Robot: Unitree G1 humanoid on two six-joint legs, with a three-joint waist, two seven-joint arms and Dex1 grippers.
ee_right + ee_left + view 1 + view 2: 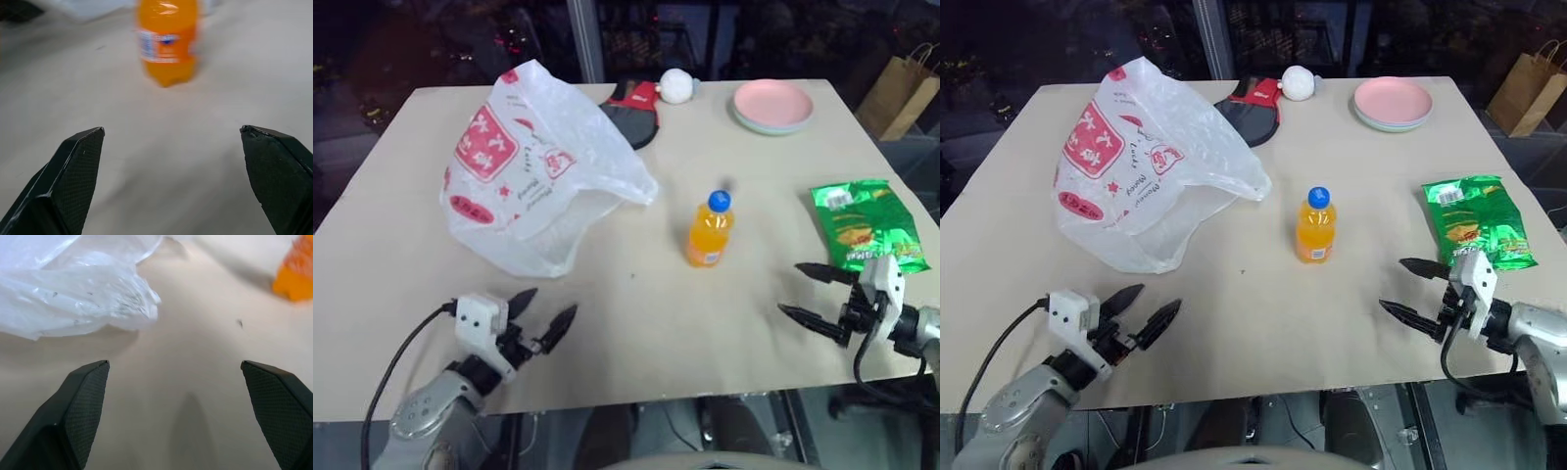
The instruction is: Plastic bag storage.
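I need to hold the plastic bag open for the green snack packet, so my left gripper should next grab the bag by its bunched edge.
The plastic bag, translucent white with red print, lies crumpled on the left half of the beige table; its near edge shows in the left wrist view. My left gripper hovers open just in front of the bag, nothing between its fingers. At the table's right front my right gripper stands open and empty, pointing toward the orange bottle.
An orange drink bottle with a blue cap stands mid-table. A green snack packet lies right. At the back are pink plates, a red-black item and a white ball. A brown paper bag stands off the table.
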